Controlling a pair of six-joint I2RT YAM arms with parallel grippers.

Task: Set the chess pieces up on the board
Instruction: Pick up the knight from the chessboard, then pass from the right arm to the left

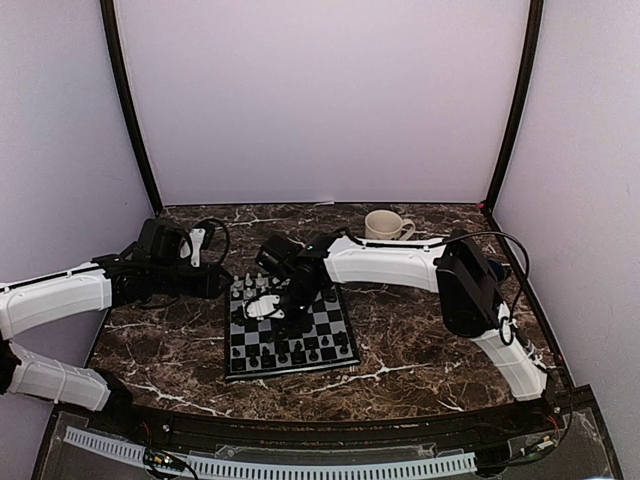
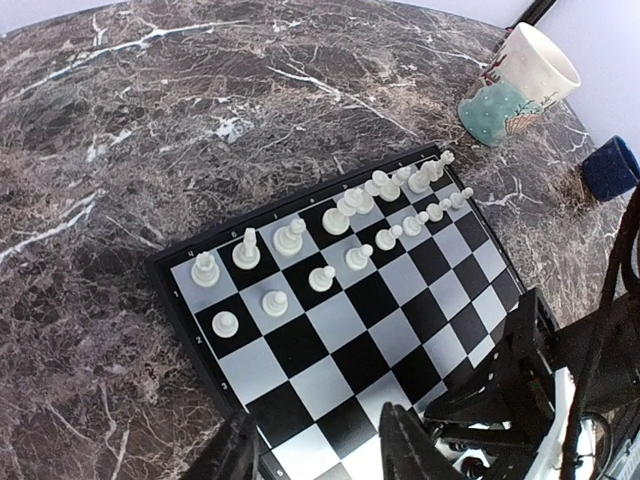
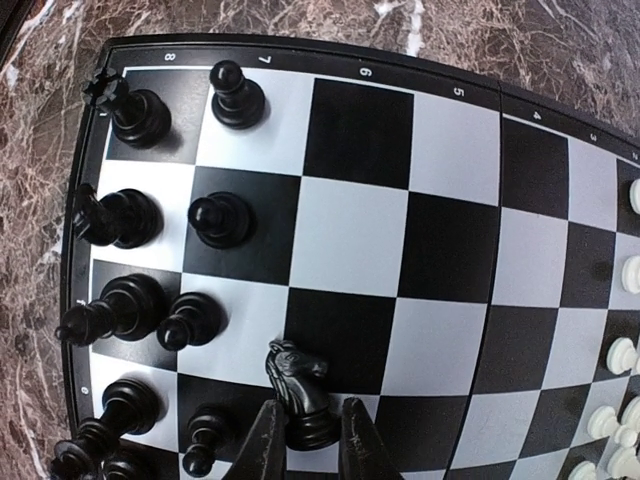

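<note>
My left gripper takes the knight by its head from my right gripper next, leaving the knight's base free, to stand the black knight (image 3: 298, 390) on its square.
The board (image 1: 336, 322) lies in the middle of the marble table. White pieces (image 2: 350, 215) stand in two rows at its far edge, and black pieces (image 3: 130, 215) in two rows at the near edge. My right gripper (image 3: 305, 440) is shut on the base of a black knight (image 3: 298, 390), tipped on its side over the squares just beside the black pawn row. It is low over the board's middle in the top view (image 1: 285, 300). My left gripper (image 2: 318, 440) is open and empty, hovering over the board's left edge (image 2: 190, 310).
A cream mug (image 1: 385, 225) stands on the table behind the board; it also shows in the left wrist view (image 2: 515, 85). A blue object (image 2: 610, 165) lies near it. The right arm's black wrist (image 2: 530, 400) hangs over the board close to my left fingers.
</note>
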